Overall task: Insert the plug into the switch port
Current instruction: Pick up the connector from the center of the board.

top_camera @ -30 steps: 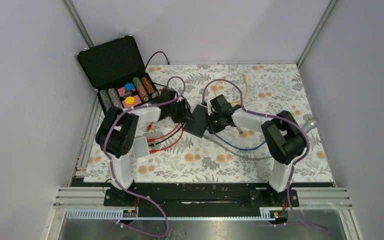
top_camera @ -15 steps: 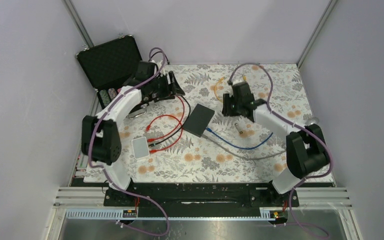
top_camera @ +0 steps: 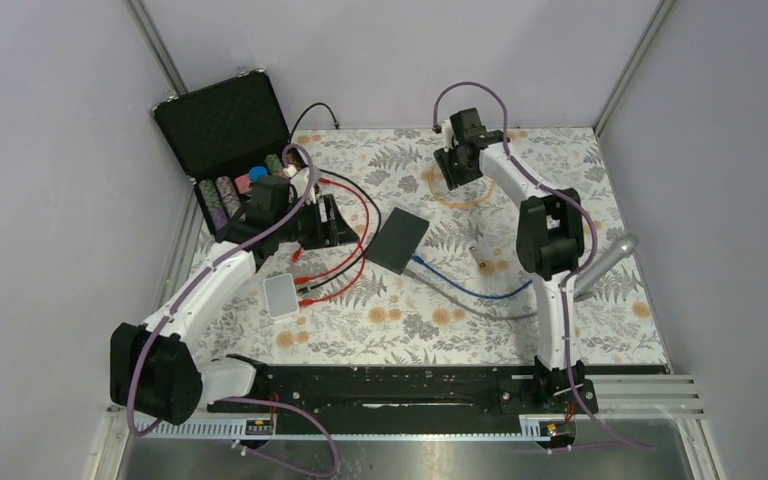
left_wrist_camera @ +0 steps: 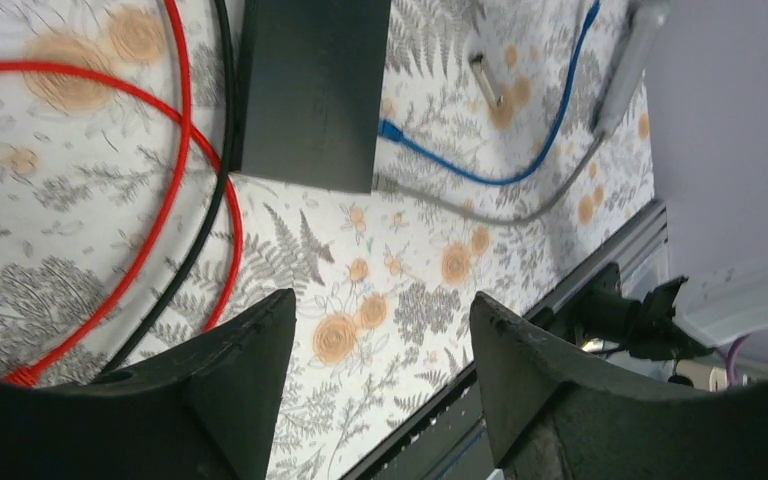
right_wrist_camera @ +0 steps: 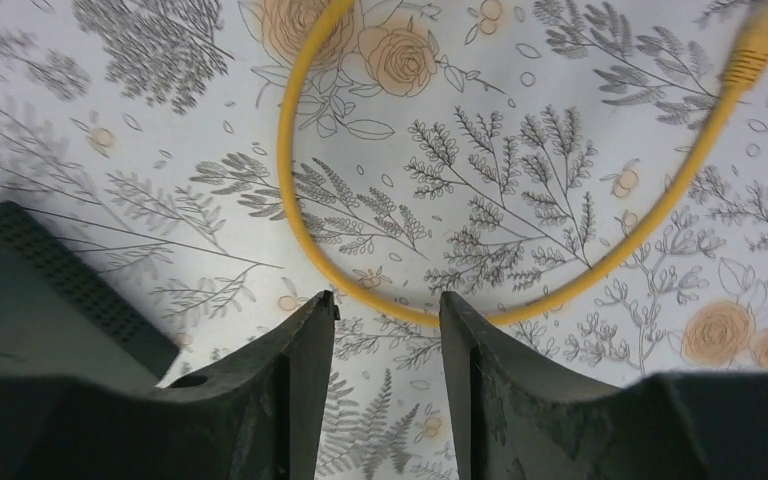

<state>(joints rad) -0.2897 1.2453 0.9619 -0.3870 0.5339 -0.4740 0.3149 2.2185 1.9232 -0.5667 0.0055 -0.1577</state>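
Note:
The right gripper grabs the yellow cable along its loop next, away from the plug. That leaves cable free for my left gripper's handover.
The black switch (top_camera: 400,240) lies flat mid-table; it also shows in the left wrist view (left_wrist_camera: 310,90), and its corner in the right wrist view (right_wrist_camera: 40,290). A blue cable (top_camera: 480,293) ends with its plug (left_wrist_camera: 390,128) at the switch's near edge. A yellow cable (right_wrist_camera: 290,200) loops on the mat at the back, its plug (right_wrist_camera: 755,50) lying free. My right gripper (right_wrist_camera: 387,305) is open and empty, just above the yellow loop (top_camera: 460,203). My left gripper (left_wrist_camera: 385,315) is open and empty, left of the switch, above the mat.
An open black case (top_camera: 230,130) with poker chips stands at the back left. Red and black leads (top_camera: 335,275) and a small white box (top_camera: 281,294) lie left of the switch. A grey cable (left_wrist_camera: 480,205) leads to a grey cylinder (top_camera: 605,262) at the right.
Both arms left the switch. The left arm swung toward the case, then came back left of the switch. The right arm moved steadily to the back, over the yellow cable.

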